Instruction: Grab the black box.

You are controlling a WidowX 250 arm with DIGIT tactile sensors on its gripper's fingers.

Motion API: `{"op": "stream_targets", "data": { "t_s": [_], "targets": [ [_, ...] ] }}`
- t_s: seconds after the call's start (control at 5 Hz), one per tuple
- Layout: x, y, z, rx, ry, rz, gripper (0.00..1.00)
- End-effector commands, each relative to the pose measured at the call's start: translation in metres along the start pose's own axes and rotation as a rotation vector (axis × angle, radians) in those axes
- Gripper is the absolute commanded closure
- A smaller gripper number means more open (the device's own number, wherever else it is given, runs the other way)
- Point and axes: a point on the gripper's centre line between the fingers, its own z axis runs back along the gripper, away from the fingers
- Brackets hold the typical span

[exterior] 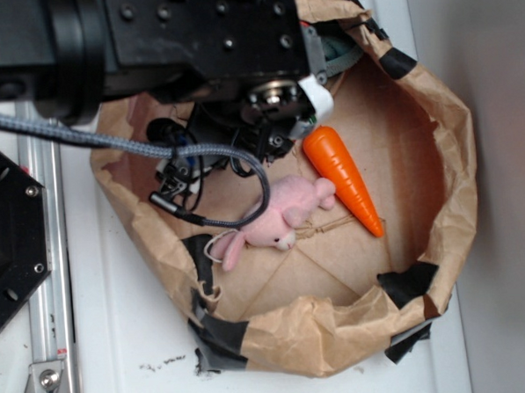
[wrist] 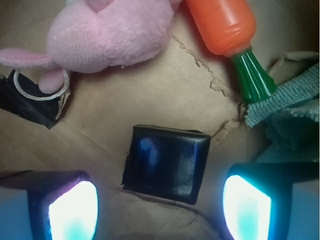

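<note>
My gripper should move down about 4 cm toward the black box (wrist: 166,164) before it closes on the box. My fingers stop short of the box and would miss it if they closed now.
In the wrist view the black box (wrist: 166,164), small, flat and glossy, lies on the brown paper floor, just ahead of my gripper (wrist: 160,210). The jaws stand wide apart, one glowing fingertip (wrist: 72,210) at each side, with the box between and slightly beyond them, untouched. In the exterior view the arm covers the box, and my gripper (exterior: 186,174) sits low inside the paper bin at its upper left.
A pink plush bunny (wrist: 110,35) (exterior: 285,213) lies beyond the box. An orange toy carrot (wrist: 225,25) (exterior: 341,179) and a teal cloth (wrist: 290,115) lie to the right. The brown paper rim (exterior: 445,152) has black tape patches (wrist: 27,102). A black hexagonal plate (exterior: 5,236) is outside left.
</note>
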Motion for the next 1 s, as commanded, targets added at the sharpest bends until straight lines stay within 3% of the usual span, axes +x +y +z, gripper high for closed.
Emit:
{"op": "stream_targets", "data": {
  "t_s": [0.0,0.2,0.4,0.8],
  "targets": [
    [0.018,-0.004,-0.012,0.077,-0.067,-0.015,0.00],
    [0.017,-0.011,-0.028,0.085,-0.060,0.007,0.00],
    [0.014,-0.016,-0.050,0.013,-0.065,0.006,0.00],
    [-0.002,-0.013,-0.057,0.011,-0.055,0.040,0.00]
  ]
}}
